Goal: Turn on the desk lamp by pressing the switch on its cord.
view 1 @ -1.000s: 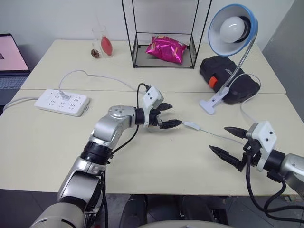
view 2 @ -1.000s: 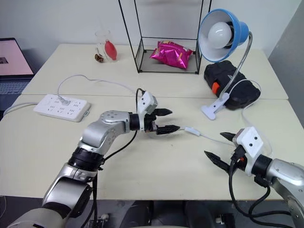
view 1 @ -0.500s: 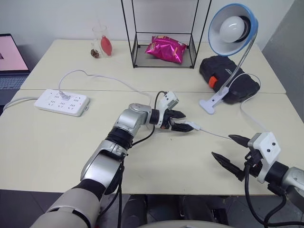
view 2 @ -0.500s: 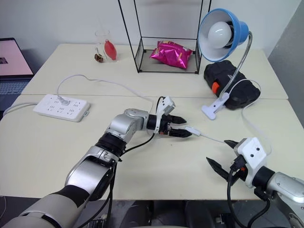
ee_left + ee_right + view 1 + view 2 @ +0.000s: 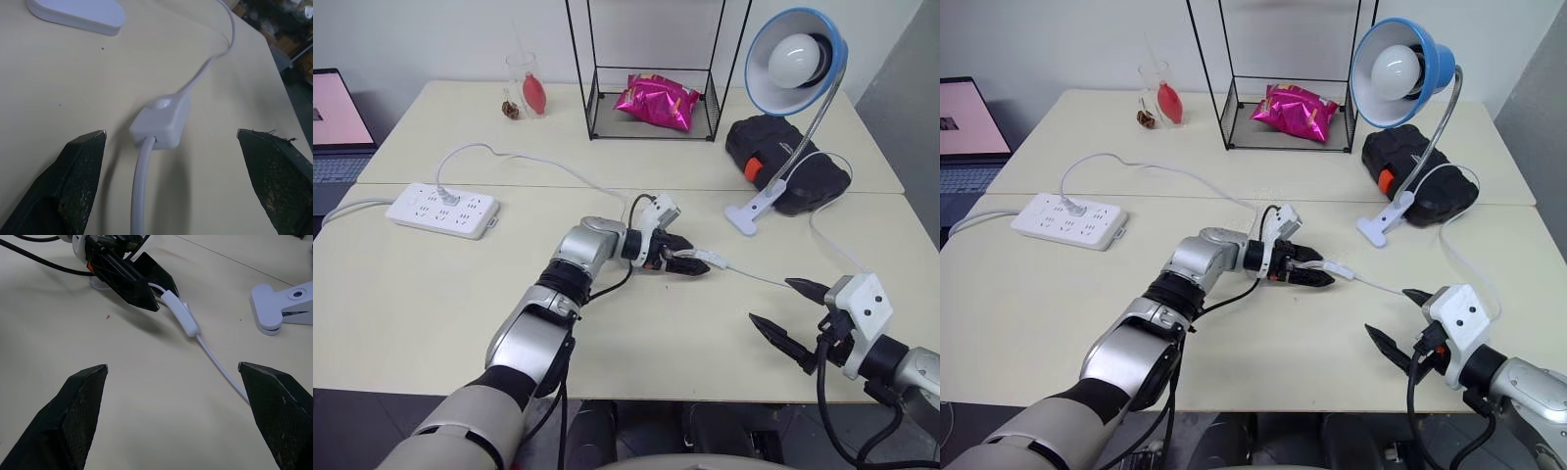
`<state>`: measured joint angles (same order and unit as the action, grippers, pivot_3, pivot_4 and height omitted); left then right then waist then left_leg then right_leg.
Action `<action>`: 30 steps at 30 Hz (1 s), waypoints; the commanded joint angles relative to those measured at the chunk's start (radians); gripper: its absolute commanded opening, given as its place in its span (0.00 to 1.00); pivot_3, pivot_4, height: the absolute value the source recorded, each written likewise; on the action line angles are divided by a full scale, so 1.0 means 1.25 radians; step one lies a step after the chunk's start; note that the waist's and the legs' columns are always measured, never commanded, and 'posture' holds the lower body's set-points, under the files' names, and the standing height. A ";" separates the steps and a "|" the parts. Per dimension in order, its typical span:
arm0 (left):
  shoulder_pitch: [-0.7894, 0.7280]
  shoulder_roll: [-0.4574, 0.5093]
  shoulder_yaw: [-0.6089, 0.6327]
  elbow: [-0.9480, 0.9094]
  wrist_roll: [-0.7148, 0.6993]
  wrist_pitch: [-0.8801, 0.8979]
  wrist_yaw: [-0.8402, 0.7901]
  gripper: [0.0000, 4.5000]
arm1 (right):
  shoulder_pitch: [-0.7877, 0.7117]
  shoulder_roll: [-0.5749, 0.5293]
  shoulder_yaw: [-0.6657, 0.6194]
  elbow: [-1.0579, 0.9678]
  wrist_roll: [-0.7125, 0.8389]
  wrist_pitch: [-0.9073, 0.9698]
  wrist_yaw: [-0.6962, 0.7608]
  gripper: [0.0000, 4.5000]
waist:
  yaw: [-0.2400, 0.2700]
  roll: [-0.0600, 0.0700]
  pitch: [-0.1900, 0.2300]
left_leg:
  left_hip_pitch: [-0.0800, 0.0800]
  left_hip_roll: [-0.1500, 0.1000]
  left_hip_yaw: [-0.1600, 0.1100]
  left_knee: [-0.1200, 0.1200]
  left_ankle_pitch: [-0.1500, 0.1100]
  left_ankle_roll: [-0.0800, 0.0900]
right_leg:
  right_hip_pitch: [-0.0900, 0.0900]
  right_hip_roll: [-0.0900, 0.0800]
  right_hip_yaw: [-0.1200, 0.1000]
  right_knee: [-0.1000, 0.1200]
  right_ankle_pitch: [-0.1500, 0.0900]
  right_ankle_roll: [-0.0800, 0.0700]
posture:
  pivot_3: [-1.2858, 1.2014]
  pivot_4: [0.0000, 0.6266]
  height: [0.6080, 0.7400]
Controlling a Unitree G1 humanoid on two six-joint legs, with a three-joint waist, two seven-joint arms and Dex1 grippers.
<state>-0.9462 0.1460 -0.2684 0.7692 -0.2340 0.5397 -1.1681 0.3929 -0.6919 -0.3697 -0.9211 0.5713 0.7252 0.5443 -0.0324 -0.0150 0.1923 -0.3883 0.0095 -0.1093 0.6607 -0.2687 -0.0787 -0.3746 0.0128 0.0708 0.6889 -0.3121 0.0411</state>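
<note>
Next, my left gripper grabs the switch by its sides. That leaves the switch's button (image 5: pixel 160 103) free to turn on the lamp.
The desk lamp (image 5: pixel 798 59) has a blue shade on a silver gooseneck, and its white clip base (image 5: pixel 749 211) lies on the table at the right; the bulb shows no glow. Its thin white cord (image 5: pixel 754 277) runs across the table to the small white switch (image 5: pixel 710 259). My left gripper (image 5: pixel 695 257) is open and low over the table, one finger on each side of the switch (image 5: pixel 161 120), with gaps on both sides. My right gripper (image 5: pixel 771 302) is open near the table's front right, apart from the cord, and faces the switch (image 5: pixel 181 318) and the left gripper (image 5: pixel 132 281).
A white power strip (image 5: pixel 442 209) lies at the left with a cable plugged in. At the back stand a black wire rack (image 5: pixel 590 69) holding a pink bag (image 5: pixel 656 101), a glass (image 5: pixel 527 88) and a black case (image 5: pixel 783 162). A laptop (image 5: pixel 333 127) is at the far left.
My left gripper has moved right and down along the table and rolled, and its fingers now straddle the switch. The right gripper has stayed nearly still.
</note>
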 commanded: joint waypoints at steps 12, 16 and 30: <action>-0.034 -0.036 0.030 0.051 0.014 -0.007 0.007 0.59 | 0.007 0.000 0.009 -0.031 -0.011 -0.024 -0.005 1.00 | 0.000 0.000 0.000 | 0.000 0.000 0.000 0.000 0.000 0.000 | 0.000 0.000 0.000 0.000 0.000 0.000 | 0.52 0.24 1.00; -0.028 -0.040 0.029 0.048 0.022 -0.016 0.010 0.43 | 0.014 0.000 0.015 -0.032 -0.016 -0.029 -0.006 1.00 | 0.000 0.000 0.000 | 0.000 0.000 0.000 0.000 0.000 0.000 | 0.000 0.000 0.000 0.000 0.000 0.000 | 0.52 0.24 1.00; 0.066 0.010 0.033 -0.112 0.056 -0.156 0.022 0.24 | 0.002 0.002 0.024 -0.036 -0.011 -0.027 -0.006 1.00 | 0.000 0.000 0.000 | 0.000 0.000 0.000 0.000 0.000 0.000 | 0.000 0.000 0.000 0.000 0.000 0.000 | 0.52 0.24 1.00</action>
<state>-0.8775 0.1441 -0.2489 0.7103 -0.1738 0.4204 -1.1624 0.4093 -0.6920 -0.3303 -0.9222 0.5375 0.7034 0.5408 -0.0320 -0.0149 0.1921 -0.3878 0.0101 -0.1093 0.6607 -0.2686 -0.0788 -0.3746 0.0127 0.0710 0.6895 -0.3116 0.0409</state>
